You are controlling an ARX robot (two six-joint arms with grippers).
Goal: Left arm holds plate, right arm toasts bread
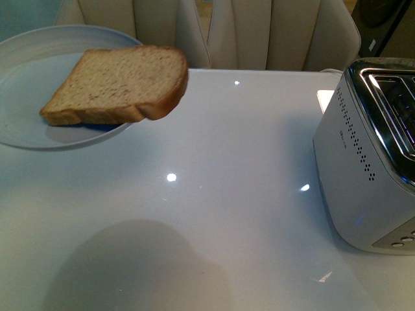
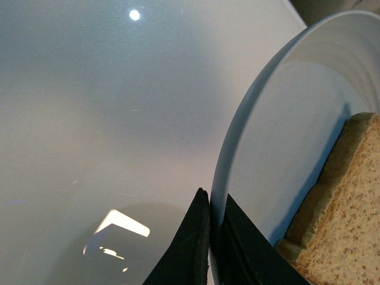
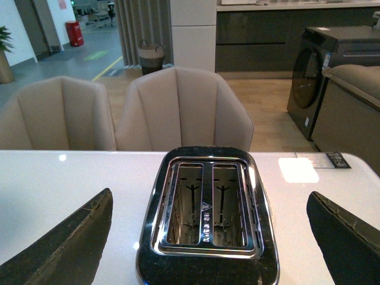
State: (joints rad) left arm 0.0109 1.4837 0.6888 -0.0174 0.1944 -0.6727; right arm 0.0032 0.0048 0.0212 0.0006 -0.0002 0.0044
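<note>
I need to toast the bread in the toaster [image 1: 373, 152], so I need to grab the slice [image 1: 117, 84] next with my right gripper, by its crust end that sticks out over the plate.
The pale blue-white plate [image 1: 26, 123] hangs above the white table at the far left of the front view. The bread slice [image 1: 117, 84] lies on it and overhangs its right rim. In the left wrist view my left gripper [image 2: 212, 237] is shut on the plate's rim [image 2: 237, 154], with the bread [image 2: 344, 214] close by. My right gripper [image 3: 211, 237] is open and empty, its two black fingers [image 3: 65, 243] spread wide on either side of the silver toaster [image 3: 208, 208] below it. Both toaster slots are empty. Neither arm shows in the front view.
The toaster [image 1: 369, 162] stands at the table's right edge. Beige chairs [image 1: 259, 32] line the table's far side. The plate's shadow [image 1: 142, 265] falls on the glossy tabletop in front. A dark appliance [image 3: 323, 71] stands beyond the table.
</note>
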